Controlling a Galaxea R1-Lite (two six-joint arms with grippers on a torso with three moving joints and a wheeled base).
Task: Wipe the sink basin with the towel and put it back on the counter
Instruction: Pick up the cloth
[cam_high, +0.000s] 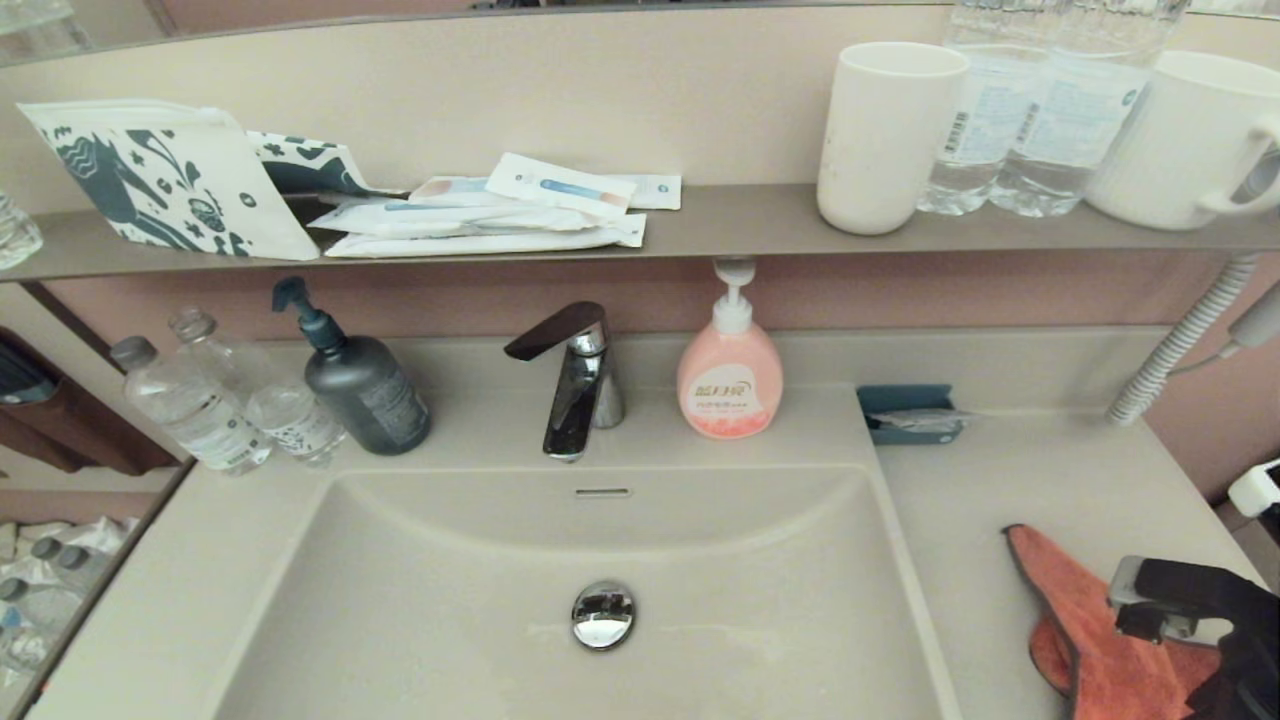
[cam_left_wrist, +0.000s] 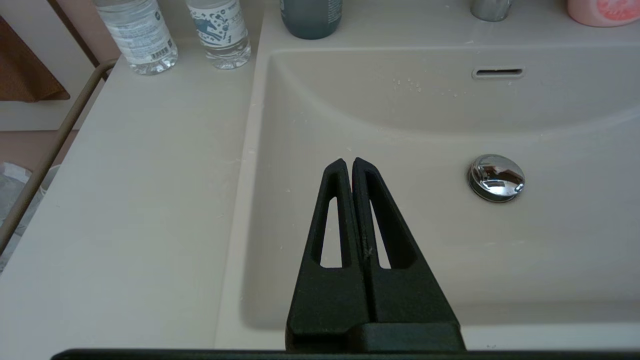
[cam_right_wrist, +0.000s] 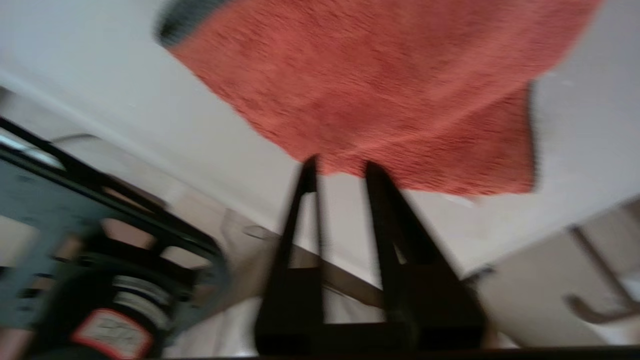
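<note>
I will next grab the orange towel by its plush folded edge (cam_right_wrist: 340, 163) with my right gripper, so it can wipe the sink basin.
The orange towel (cam_high: 1090, 640) with dark edging lies crumpled on the beige counter (cam_high: 1050, 480), to the right of the sink basin (cam_high: 450, 600). My right gripper (cam_right_wrist: 341, 167) is open. Its tips reach the near edge of the towel (cam_right_wrist: 390, 85) and nothing is between them. The right arm's black wrist (cam_high: 1200, 600) shows at the lower right, over the towel. My left gripper (cam_left_wrist: 348, 162) is shut and empty. It hangs over the left part of the basin (cam_left_wrist: 425, 235), left of the chrome drain plug (cam_left_wrist: 496, 177). It is out of the head view.
Behind the basin stand the tap (cam_high: 575, 380), a pink soap pump (cam_high: 730, 375), a dark pump bottle (cam_high: 360, 385) and water bottles (cam_high: 220, 400). A blue soap dish (cam_high: 910, 412) sits at the back right. A grey hose (cam_high: 1180, 340) hangs at the far right.
</note>
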